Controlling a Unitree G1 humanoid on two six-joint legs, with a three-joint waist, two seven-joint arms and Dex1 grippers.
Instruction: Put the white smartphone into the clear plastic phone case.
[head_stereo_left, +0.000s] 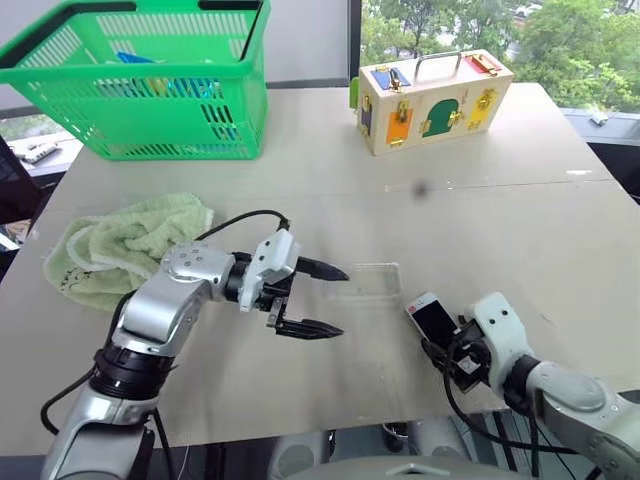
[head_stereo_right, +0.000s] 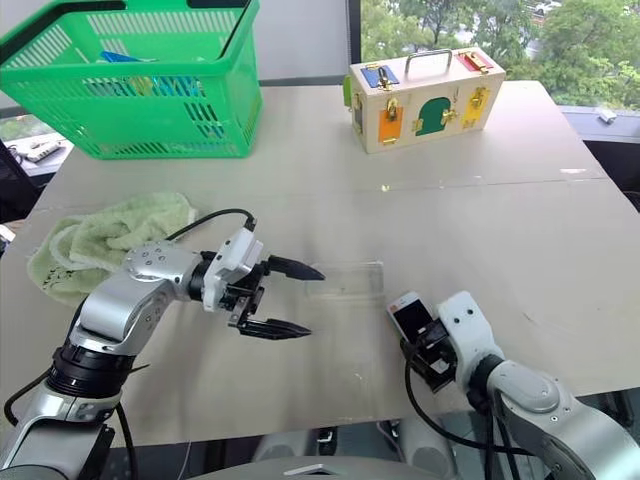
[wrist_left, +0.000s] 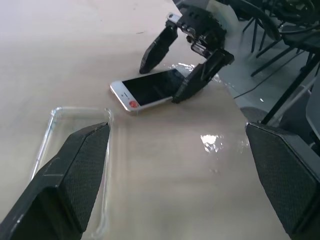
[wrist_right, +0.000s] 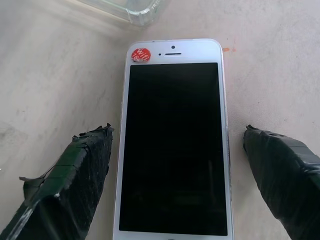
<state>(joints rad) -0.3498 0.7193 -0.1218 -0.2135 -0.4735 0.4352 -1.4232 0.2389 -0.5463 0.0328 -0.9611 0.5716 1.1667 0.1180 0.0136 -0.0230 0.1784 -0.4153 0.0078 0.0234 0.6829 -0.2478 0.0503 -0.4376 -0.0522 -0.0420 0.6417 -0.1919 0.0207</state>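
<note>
My right gripper should close now: my fingertips are low over the table beside the smartphone's long sides, so they would hold the white smartphone (wrist_right: 172, 145).
The white smartphone (wrist_right: 172, 145) lies screen up on the table near its front edge, right of centre (head_stereo_left: 432, 318); a red sticker sits by its earpiece. My right gripper (wrist_right: 175, 132) is open, one finger on each side of the phone's near half, as the left wrist view also shows (wrist_left: 162, 82). The clear plastic phone case (head_stereo_left: 365, 280) lies flat just left of the phone, apart from it. My left gripper (head_stereo_left: 335, 300) hovers open beside the case's left end, pointing right, with nothing between its fingers (wrist_left: 85, 165).
A green basket (head_stereo_left: 150, 90) stands at the back left and a wooden lock box (head_stereo_left: 432, 100) at the back centre. A crumpled green towel (head_stereo_left: 120, 245) lies left of my left arm. The table's front edge runs just below the phone.
</note>
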